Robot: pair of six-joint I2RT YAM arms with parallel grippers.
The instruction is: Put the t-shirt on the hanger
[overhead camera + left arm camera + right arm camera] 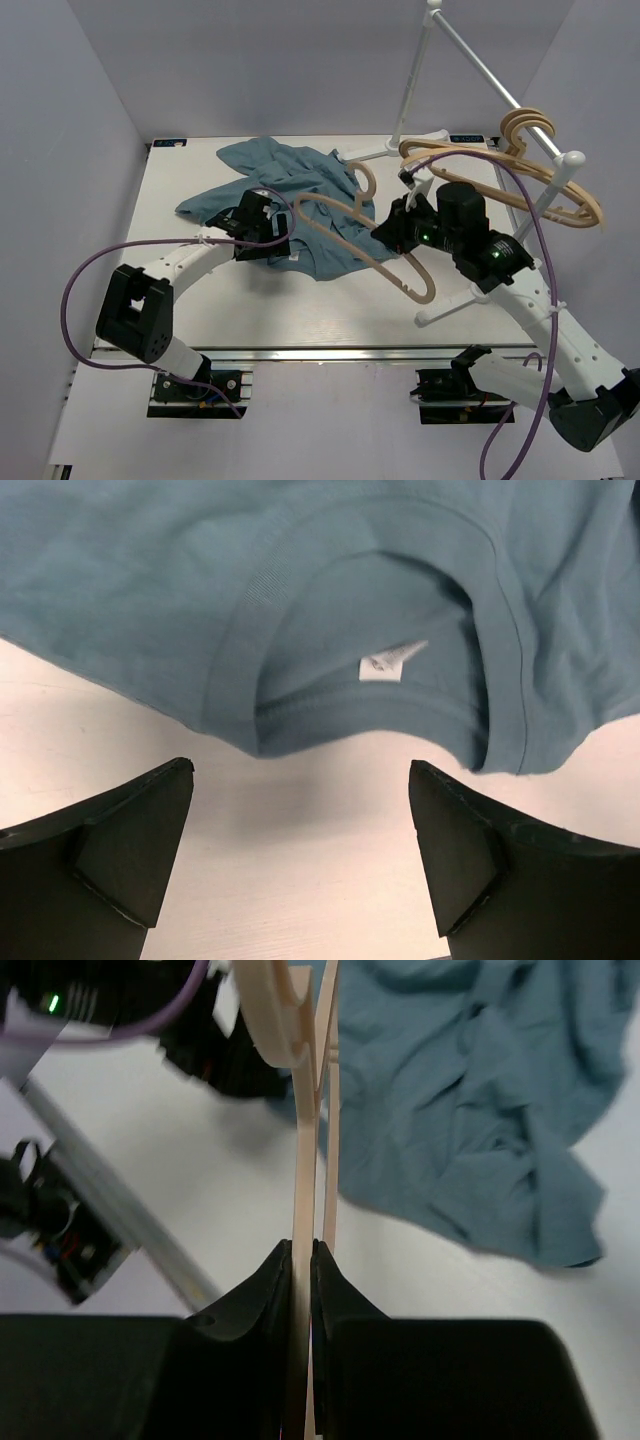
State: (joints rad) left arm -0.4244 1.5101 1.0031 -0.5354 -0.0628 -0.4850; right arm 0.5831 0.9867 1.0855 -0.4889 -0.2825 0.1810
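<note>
The t-shirt's neck opening needs to stay free to insert the hanger, so my left gripper needs to grab the t-shirt [290, 185] by its collar's shoulder corner farther from the hanger.
The teal-blue t-shirt [290, 185] lies crumpled on the white table [300, 310] at back centre. My left gripper [262, 222] is open and empty, low over the table just short of the shirt's collar [330, 715]. The white neck label [392, 661] shows inside the neck opening, and the fingers [130, 840] stand wide apart over bare table. My right gripper [395, 228] is shut on the pale wooden hanger [350, 245], holding it on edge over the shirt's right side. In the right wrist view the hanger [303, 1160] runs up from the jaws, with the shirt [470, 1100] to its right.
A white rod stand [430, 90] rises at the back right, with several more wooden hangers [545, 175] on its arm. Purple cables [75, 290] loop beside both arms. The table's front rail [320, 352] lies near the arm bases.
</note>
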